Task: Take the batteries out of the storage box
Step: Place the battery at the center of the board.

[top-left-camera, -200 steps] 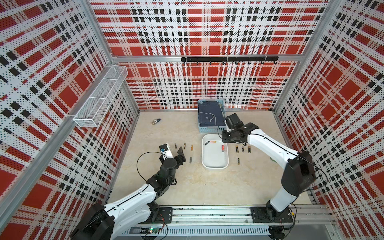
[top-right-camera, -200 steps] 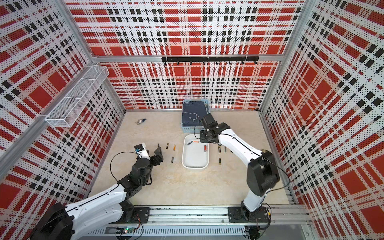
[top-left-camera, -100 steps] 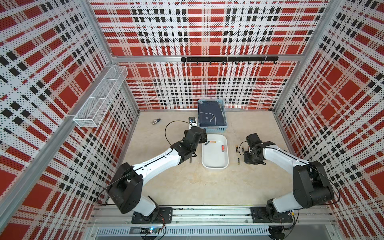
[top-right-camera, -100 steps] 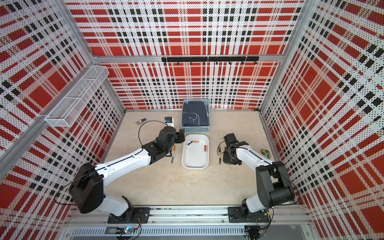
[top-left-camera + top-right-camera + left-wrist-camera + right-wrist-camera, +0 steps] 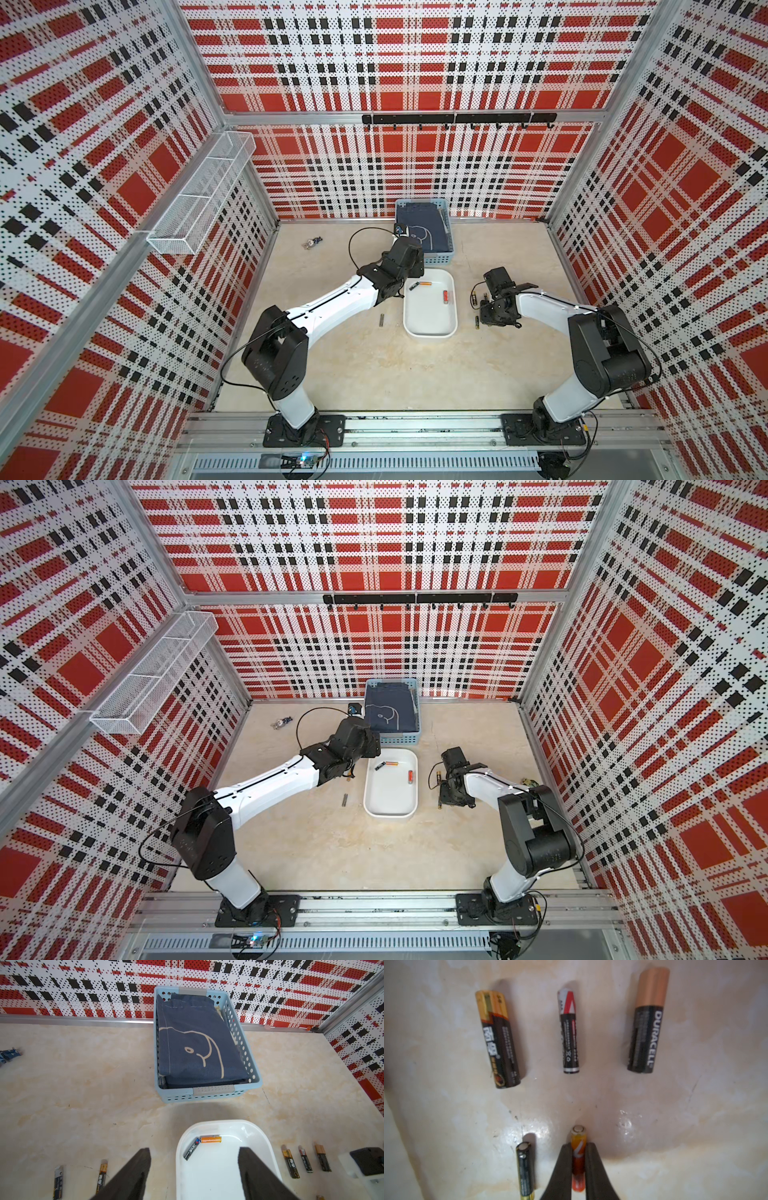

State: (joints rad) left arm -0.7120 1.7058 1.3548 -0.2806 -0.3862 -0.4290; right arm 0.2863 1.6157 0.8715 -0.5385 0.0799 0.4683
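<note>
The orange battery (image 5: 578,1136) is low over flat, empty table, beside the black-and-gold one and short of the row. It would land there, so it is time for my right gripper to open now.
The storage box (image 5: 430,328) is a shallow white tray in the middle of the table. In it lie three batteries: a black one (image 5: 191,1149), an orange one (image 5: 211,1139) and a red one (image 5: 445,296). My left gripper (image 5: 194,1149) hangs open over the box's far left corner, one finger over the table, one over the box. My right gripper (image 5: 578,1145) is shut on an orange battery (image 5: 578,1136), low over the table right of the box (image 5: 390,804). Three batteries (image 5: 570,1030) lie in a row beyond it, and a black-and-gold one (image 5: 525,1169) beside it.
A light blue basket (image 5: 451,249) with dark cloth stands behind the box. More batteries (image 5: 101,1174) lie left of the box. Keys (image 5: 311,242) lie at the back left, a green and yellow thing (image 5: 528,781) by the right wall. A wire basket (image 5: 203,195) hangs on the left wall.
My left arm swung from the front left to the box's far left corner, its jaws narrowing a little. My right arm carried its battery from the box's far end to the table on the right.
</note>
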